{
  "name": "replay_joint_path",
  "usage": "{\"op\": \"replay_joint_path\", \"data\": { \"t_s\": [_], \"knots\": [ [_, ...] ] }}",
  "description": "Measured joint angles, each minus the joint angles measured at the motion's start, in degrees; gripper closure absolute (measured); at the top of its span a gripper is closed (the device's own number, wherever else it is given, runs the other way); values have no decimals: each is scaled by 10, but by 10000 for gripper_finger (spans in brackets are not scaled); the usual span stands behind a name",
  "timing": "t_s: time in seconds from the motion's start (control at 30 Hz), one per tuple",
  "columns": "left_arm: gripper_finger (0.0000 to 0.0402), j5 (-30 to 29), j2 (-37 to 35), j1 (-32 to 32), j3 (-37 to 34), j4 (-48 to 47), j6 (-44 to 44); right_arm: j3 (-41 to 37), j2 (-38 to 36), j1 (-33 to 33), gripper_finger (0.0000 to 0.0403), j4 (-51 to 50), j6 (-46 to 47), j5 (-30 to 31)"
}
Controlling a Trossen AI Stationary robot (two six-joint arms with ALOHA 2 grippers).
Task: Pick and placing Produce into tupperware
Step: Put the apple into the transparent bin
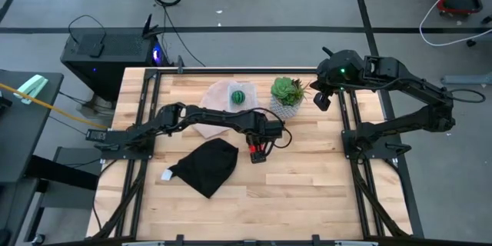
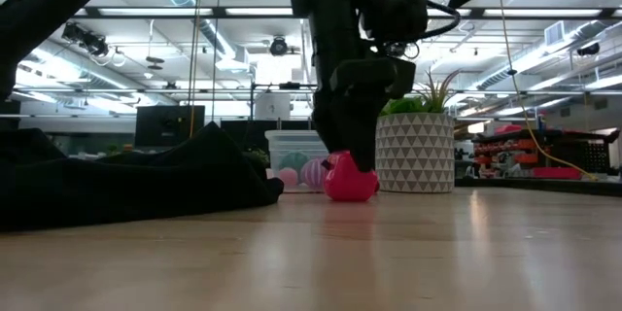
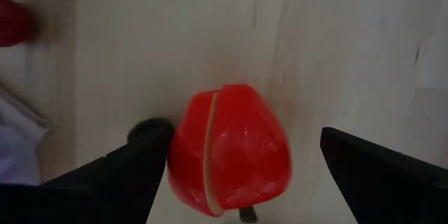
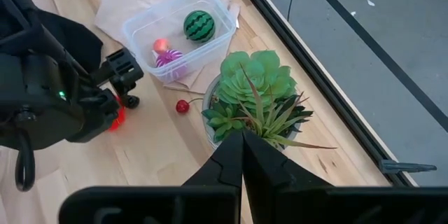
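My left gripper grabs the red-orange toy piece by its rounded sides next, to place it in the tupperware (image 1: 244,97).
A red-orange toy piece of produce (image 3: 227,147) lies on the wooden table near the middle. My left gripper (image 3: 245,136) points down over it, open, with one finger on each side of it. The tupperware (image 4: 178,31), a clear tub, stands on a pale sheet (image 1: 211,108) at the far side. It holds a green striped ball (image 4: 199,26), a magenta piece (image 4: 168,59) and a small red-orange one (image 4: 161,44). A small red bit (image 4: 183,106) lies on the table beside the plant pot. My right gripper (image 4: 243,140) hangs shut to the right of the succulent, holding nothing. My left gripper comes at the red-orange piece from above, fingers pointing down. One finger (image 3: 133,171) stands right beside the piece's side (image 3: 178,154), and I cannot tell whether it touches. The other finger stands clear of it. The piece rests on the table.
A green succulent in a white patterned pot (image 1: 288,94) stands right of the tub. A black cloth (image 1: 206,165) lies bunched at the near left of the red piece. The table's near and right parts show bare wood (image 1: 307,192).
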Motion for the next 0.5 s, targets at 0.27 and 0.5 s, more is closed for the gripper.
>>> {"op": "replay_joint_path", "data": {
  "t_s": [0.27, 0.5],
  "knots": [
    [19, 1, 5, 0, 0, 7, 23, 0, 0, 0, 387, 0, 0, 0],
    [19, 0, 5, 0, 0, 8, 26, 0, 0, 0, 387, 0, 0, 0]
  ]
}}
